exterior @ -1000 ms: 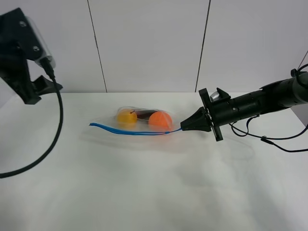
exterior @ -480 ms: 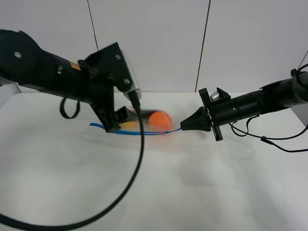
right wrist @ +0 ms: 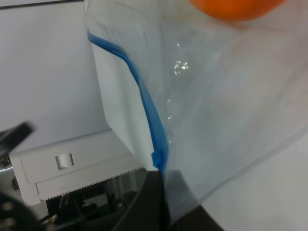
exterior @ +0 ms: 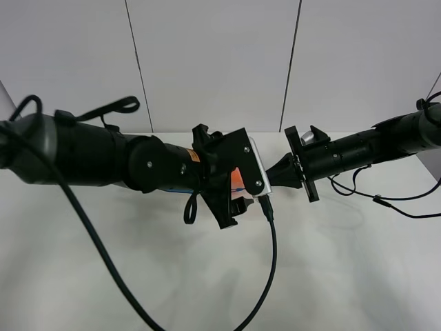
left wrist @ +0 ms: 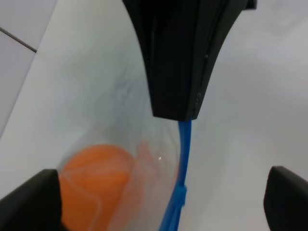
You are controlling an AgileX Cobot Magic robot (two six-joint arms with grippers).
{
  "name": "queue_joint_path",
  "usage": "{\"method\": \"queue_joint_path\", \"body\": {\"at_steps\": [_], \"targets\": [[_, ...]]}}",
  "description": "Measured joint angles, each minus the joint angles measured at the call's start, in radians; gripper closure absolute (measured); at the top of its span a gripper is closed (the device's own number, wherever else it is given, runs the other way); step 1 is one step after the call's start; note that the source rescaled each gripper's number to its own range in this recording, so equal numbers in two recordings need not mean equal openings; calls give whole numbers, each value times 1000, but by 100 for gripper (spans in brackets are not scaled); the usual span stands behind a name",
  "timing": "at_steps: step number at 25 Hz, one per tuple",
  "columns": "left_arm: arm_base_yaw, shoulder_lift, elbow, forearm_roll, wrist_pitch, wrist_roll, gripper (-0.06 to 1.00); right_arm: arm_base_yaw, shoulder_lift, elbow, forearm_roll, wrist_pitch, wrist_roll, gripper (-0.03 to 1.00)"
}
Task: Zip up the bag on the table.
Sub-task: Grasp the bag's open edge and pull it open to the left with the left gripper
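Observation:
The clear bag (left wrist: 127, 168) needs to be zipped up. My left gripper should grab the blue zipper by its slider (left wrist: 179, 195) next for that.
The clear bag (right wrist: 226, 91) lies on the white table (exterior: 331, 276). In the exterior high view my left arm hides most of it; only an orange fruit (exterior: 237, 179) shows. My right gripper (exterior: 274, 176) is shut on the end of the blue zipper strip (right wrist: 144, 103), and its black fingers (left wrist: 178, 57) pinch that strip (left wrist: 185, 144) in the left wrist view. My left gripper (left wrist: 159, 204) is open, its fingertips (left wrist: 29, 202) on either side of the strip, just short of the right gripper. The orange fruit (left wrist: 96, 175) lies beside the strip.
My left arm (exterior: 124, 162) reaches across the middle of the table, with a black cable (exterior: 272, 255) hanging from its wrist camera (exterior: 256, 165). Bare white tabletop lies in front. A white panelled wall (exterior: 213, 62) stands behind.
My left arm has swept from the far left across the table to the right, over the bag, to the zipper end held by the right gripper. The right arm has not moved.

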Motion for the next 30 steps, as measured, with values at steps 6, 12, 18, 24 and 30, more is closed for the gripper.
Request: {"method": "queue_joint_path", "body": {"at_steps": [6,12,18,24,30], "targets": [[-2,112,1,-1,-135,0,5,0,0,0,0,0,0,97],[-2,158,8,-4,-198,0,38,0,0,0,0,0,0,97],[-2,158,10,-5,-205,0,67,0,0,0,0,0,1,97],[-2,158,10,-5,-205,0,73,0,0,0,0,0,2,97],[-2,154,11,-5,-205,0,82,0,0,0,0,-2,3,97]]}}
